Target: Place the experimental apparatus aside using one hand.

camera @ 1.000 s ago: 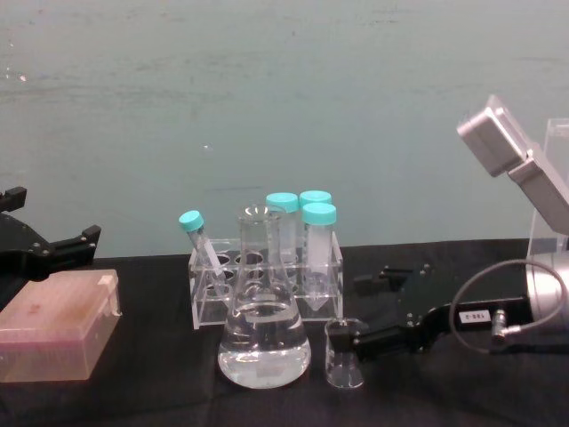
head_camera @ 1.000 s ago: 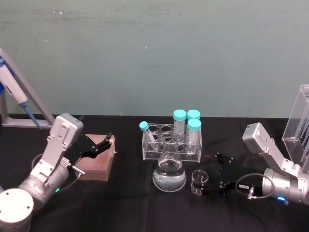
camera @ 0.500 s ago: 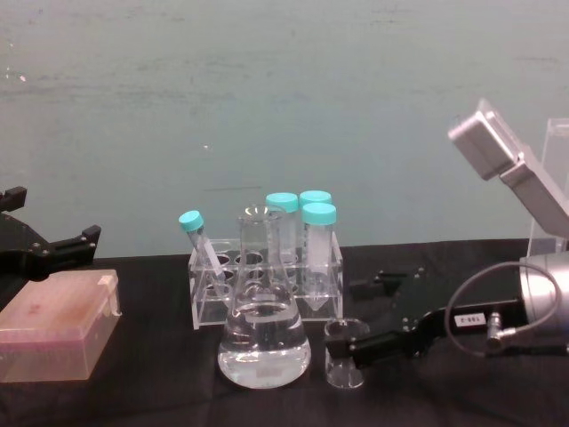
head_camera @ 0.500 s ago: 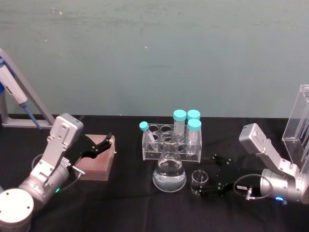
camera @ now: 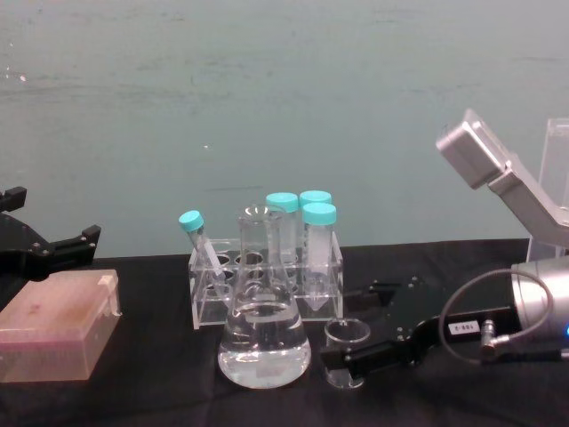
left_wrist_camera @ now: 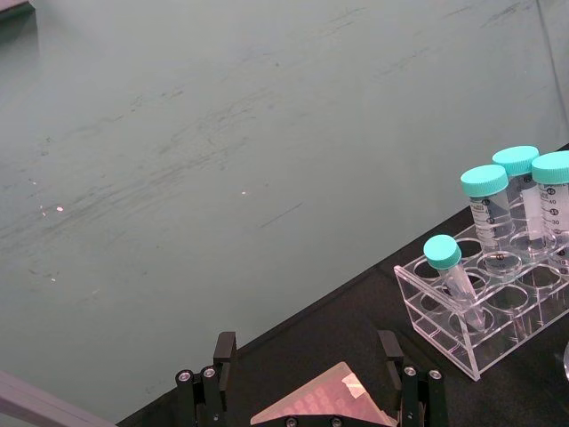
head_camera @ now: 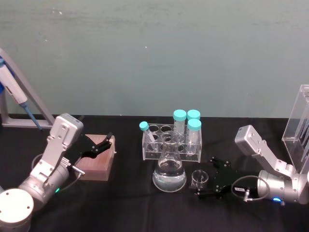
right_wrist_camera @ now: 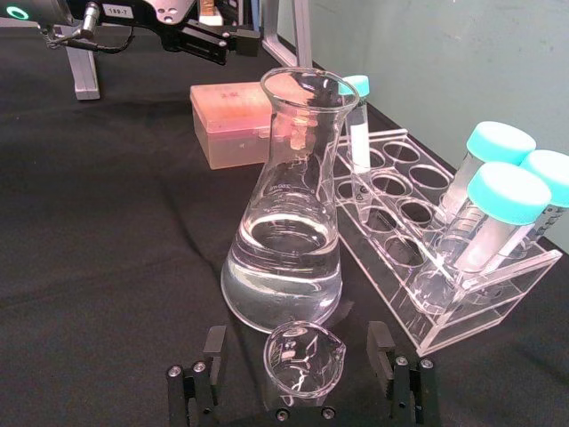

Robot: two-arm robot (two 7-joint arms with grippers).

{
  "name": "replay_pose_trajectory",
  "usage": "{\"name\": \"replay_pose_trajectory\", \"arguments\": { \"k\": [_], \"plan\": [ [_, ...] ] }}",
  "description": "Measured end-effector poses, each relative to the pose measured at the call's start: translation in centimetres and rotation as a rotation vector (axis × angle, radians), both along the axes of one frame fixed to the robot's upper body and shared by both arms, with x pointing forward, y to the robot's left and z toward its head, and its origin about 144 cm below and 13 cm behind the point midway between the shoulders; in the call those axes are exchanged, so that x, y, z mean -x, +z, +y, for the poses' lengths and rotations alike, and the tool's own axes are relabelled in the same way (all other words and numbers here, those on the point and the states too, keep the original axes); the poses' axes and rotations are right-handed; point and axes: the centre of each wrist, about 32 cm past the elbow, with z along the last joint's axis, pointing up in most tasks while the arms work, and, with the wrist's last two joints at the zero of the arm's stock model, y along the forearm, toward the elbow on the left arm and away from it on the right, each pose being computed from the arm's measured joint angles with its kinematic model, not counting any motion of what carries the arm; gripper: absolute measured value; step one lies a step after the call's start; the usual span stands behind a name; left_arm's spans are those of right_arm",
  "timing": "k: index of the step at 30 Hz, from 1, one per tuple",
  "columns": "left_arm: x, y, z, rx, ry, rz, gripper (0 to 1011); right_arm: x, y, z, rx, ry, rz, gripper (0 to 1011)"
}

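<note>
The robot's right gripper next needs to grab the small glass beaker by its cylindrical side (camera: 347, 356) (right_wrist_camera: 302, 374), to set the apparatus aside with one hand.
A small glass beaker (head_camera: 199, 179) (camera: 346, 352) stands on the black table just right of the conical flask (head_camera: 169, 172) (camera: 264, 342), which holds clear liquid. My right gripper (head_camera: 206, 178) (camera: 352, 331) is low over the table and open, one finger on each side of the beaker. In the right wrist view the beaker (right_wrist_camera: 304, 360) sits between the spread fingers (right_wrist_camera: 213, 343) with a gap on both sides, and the flask (right_wrist_camera: 286, 258) is just beyond it. At the right edge stands the tall acrylic stand (head_camera: 299, 123) (camera: 556, 182). My left gripper (head_camera: 99, 146) (left_wrist_camera: 307, 345) hangs open over a pink box.
A clear tube rack (head_camera: 171, 141) (right_wrist_camera: 444, 258) (left_wrist_camera: 484, 298) with teal-capped tubes stands right behind the flask. The pink box (head_camera: 96, 163) (camera: 55, 325) lies at the left. A pipette on a grey stand (head_camera: 17, 96) is at the far left. Black cloth lies bare in front.
My right gripper has slid left along the table, so its open fingers now reach a little further around the beaker. The beaker, the flask and the left arm have not moved.
</note>
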Motion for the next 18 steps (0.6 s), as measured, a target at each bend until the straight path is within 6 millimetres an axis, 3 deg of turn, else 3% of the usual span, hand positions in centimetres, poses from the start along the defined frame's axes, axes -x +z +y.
{"name": "replay_pose_trajectory", "arguments": {
  "k": [18],
  "plan": [
    [0.00,0.00,0.00,0.000,0.000,0.000,1000,-0.47,-0.12,0.45,0.013,0.011,0.014,1002]
  ]
}}
